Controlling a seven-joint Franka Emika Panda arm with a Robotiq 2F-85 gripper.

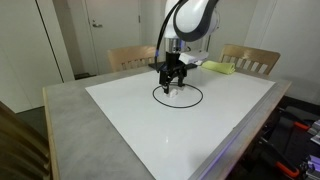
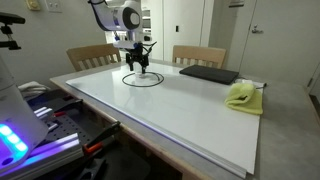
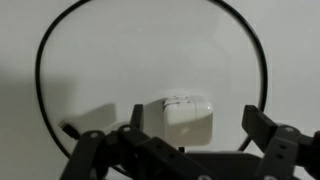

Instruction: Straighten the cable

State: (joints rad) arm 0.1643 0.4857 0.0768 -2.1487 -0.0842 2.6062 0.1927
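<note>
The white block (image 1: 173, 91) (image 3: 187, 120) is below my fingers, and their shadow is apart on the tabletop. My gripper needs to go lower before it closes on the block.
The cable (image 3: 38, 72) is a thin black cord lying in a round loop on the white tabletop. It shows as a flat ring in both exterior views (image 1: 180, 106) (image 2: 143, 87). One end of it joins a small white plug block (image 3: 187, 120) inside the loop. My gripper (image 3: 192, 122) hangs just above the loop, open, with its black fingers (image 3: 252, 124) standing on either side of the white block. A gap shows between the block and the right finger. Nothing is gripped. In the exterior views the gripper (image 1: 172, 83) (image 2: 140, 68) points straight down over the ring.
A flat black pad (image 2: 208, 73) and a yellow cloth (image 2: 241, 96) (image 1: 220, 68) lie on the table beyond the loop. Two wooden chairs (image 1: 130, 58) (image 1: 250, 59) stand along the far edge. A white sheet (image 1: 150, 125) covers most of the grey table.
</note>
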